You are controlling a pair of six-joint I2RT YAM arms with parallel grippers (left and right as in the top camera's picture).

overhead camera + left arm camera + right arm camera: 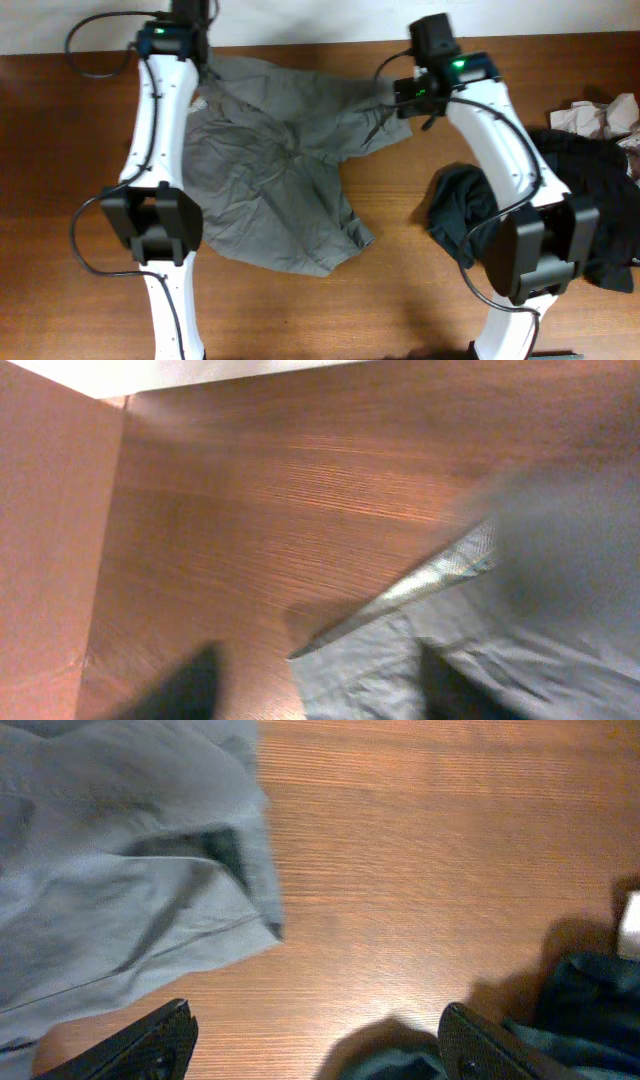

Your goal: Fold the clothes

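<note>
I will next close my left gripper and push the cloth near the waistband corner with its closed fingertips, to straighten the grey-olive shorts (pixel 275 165) for folding.
The grey-olive shorts (pixel 275 165) lie spread and wrinkled on the wooden table (pixel 420 300), waistband towards the left. My left gripper (pixel 320 695) hovers over the shorts' far left corner. It is open, with blurred dark fingers (pixel 190 685) on either side of a cloth edge (pixel 370 670) that lies loose below. My right gripper (pixel 320 1040) is open at the shorts' far right corner, its fingers (pixel 150 1040) wide apart over bare wood. The shorts' hem (pixel 130 870) lies just up and left of it, not touched.
A heap of black garments (pixel 590 190) sits at the right, beside the right arm's base, and shows under the right gripper (pixel 585 1005). A crumpled pale cloth (pixel 600 115) lies at the far right. The table's far edge (pixel 200 380) meets a white wall.
</note>
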